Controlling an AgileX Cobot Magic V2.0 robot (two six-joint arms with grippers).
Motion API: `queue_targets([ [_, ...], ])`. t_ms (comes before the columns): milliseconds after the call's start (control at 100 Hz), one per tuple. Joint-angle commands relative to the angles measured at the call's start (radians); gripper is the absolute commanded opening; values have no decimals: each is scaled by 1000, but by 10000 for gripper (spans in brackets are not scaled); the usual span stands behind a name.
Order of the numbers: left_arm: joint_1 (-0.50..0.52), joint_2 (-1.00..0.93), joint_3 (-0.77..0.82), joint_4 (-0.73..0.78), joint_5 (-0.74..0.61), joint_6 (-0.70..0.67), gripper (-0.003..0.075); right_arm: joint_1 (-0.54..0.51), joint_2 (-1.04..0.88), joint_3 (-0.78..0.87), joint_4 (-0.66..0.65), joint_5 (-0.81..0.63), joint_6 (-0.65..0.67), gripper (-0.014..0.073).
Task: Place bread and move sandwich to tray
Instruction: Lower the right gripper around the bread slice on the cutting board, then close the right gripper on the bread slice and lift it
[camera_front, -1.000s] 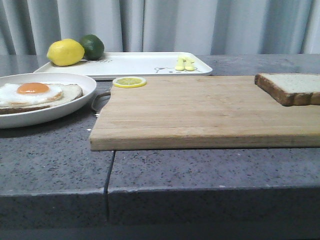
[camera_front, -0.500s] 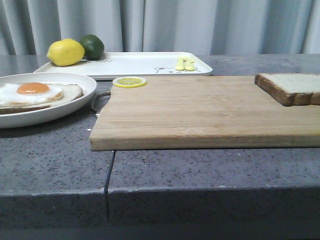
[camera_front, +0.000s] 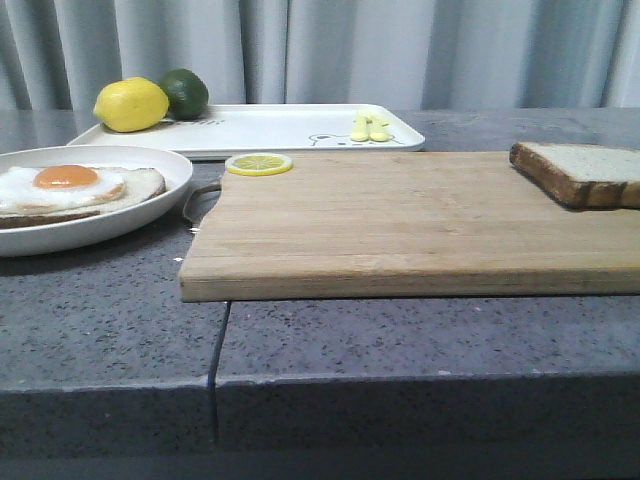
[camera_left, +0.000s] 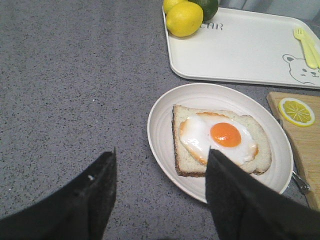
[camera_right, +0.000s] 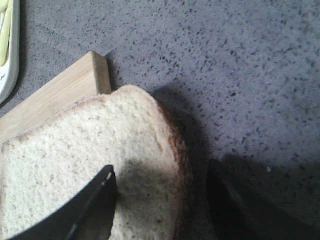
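Note:
My right fingers reach down around the brown crust of the bread (camera_front: 585, 172) and should close.
The bread (camera_front: 585, 172), a thick pale slice with a brown crust, lies on the right end of the wooden cutting board (camera_front: 400, 225). My right gripper (camera_right: 162, 185) is open and low over the bread (camera_right: 80, 165). One finger is above its top face and the other is past its crust over the counter. The sandwich (camera_front: 70, 185), toast with a fried egg, lies on the round white plate (camera_front: 165, 190) at the left. My left gripper (camera_left: 160, 170) is open and empty above the counter, beside the plate (camera_left: 165, 155) and sandwich (camera_left: 220, 137). The white tray (camera_front: 270, 128) lies behind and also shows in the left wrist view (camera_left: 240, 45). Neither gripper shows in the front view.
A lemon (camera_front: 131, 104) and an avocado (camera_front: 185, 92) sit at the tray's left end, yellow cutlery (camera_front: 370, 126) at its right. A lemon slice (camera_front: 259, 163) lies on the board's back left corner. A seam (camera_front: 220, 340) runs to the counter's front edge.
The bread has shifted very slightly upward in the front view. Everything else stands as before.

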Motion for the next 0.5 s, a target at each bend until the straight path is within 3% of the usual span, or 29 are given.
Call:
queue_targets([
  [0,-5,10,-32,-16,-66,-9,365,-8,-15,-32,51,46,-25,417],
  [270,-5,10,-32,-16,-66,-9,365,-8,15,-32,64,63,-25,399],
  [490,-5,10,-32,-16,-66,-9,365,-8,21,-32,75,63,-25,171],
])
